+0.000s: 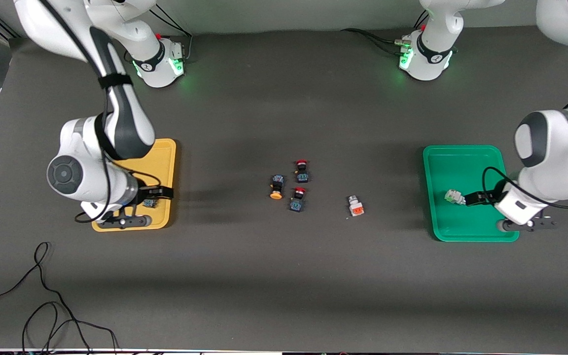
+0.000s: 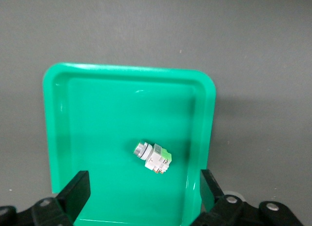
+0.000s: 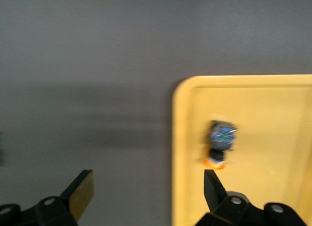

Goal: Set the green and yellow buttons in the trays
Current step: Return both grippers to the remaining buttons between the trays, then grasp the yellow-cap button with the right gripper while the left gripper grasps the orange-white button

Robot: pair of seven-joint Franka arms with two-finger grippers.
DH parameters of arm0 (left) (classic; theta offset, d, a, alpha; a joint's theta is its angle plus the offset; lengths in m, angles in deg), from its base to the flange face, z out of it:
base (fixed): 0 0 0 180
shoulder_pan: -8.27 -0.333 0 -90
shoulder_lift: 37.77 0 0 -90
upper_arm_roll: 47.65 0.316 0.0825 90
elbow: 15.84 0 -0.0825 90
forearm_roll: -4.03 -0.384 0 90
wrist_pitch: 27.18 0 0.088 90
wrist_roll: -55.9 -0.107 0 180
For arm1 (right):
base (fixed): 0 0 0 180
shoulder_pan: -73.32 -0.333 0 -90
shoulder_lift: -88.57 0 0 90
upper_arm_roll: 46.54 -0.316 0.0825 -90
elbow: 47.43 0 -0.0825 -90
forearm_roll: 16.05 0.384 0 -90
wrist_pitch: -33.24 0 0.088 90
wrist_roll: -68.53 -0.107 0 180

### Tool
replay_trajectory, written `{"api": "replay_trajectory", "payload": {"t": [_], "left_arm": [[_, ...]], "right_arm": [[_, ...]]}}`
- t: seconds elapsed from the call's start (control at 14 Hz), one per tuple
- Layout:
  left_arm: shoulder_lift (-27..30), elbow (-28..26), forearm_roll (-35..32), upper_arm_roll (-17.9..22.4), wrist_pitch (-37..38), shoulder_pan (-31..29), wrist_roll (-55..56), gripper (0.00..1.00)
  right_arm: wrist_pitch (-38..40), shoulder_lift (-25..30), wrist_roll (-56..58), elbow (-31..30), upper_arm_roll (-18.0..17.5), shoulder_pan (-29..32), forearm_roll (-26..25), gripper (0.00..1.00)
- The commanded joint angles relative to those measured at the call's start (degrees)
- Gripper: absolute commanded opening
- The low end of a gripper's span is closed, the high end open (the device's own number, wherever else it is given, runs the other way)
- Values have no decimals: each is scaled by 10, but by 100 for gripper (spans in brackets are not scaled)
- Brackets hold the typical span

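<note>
I will next use my right gripper to grab the orange-capped button in the middle of the table by its black body (image 1: 277, 182). Then I can place it in the yellow tray (image 1: 168, 162).
A white-silver, green-tipped button (image 1: 455, 197) lies in the green tray (image 1: 461, 165) at the left arm's end of the table. My left gripper (image 1: 477, 198) hangs open and empty over that tray, beside the button (image 2: 153, 157). A black-and-blue button with an orange cap (image 3: 220, 143) lies in the yellow tray (image 1: 168, 162) at the right arm's end. My right gripper (image 1: 158, 193) is open and empty over that tray's rim (image 3: 181, 153). A second orange-capped button (image 1: 276, 186) and a white-silver button with an orange-red part (image 1: 355, 205) lie mid-table.
Two black switches with red caps (image 1: 302, 170) (image 1: 297, 198) lie beside the orange-capped button at mid-table. Loose black cables (image 1: 42, 296) lie near the table's front edge at the right arm's end. Both arm bases stand along the back edge.
</note>
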Motion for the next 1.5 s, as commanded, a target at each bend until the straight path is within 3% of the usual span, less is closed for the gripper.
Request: {"api": "replay_trajectory", "payload": {"t": [0.0,0.29,0.5,0.93,1.43], "left_arm": [[-2,16,-1,-9,19,10,-5,100],[-6,13,2,-10,32,83,54,100],[-15,13,19,-12,22,145,127,100],[-31,12,37,-13,-26,245,267,100],[-100,14,36,-12,-117,268,329,100]], "right_arm": [[19,-21,-93,46,1,-52,27,100],[8,-72,-201,85,0,-126,37,100],[-7,-135,-244,137,0,-156,85,100],[-151,-223,-345,143,-2,-221,102,100],[-188,-277,-350,139,-6,-236,128,100]]}}
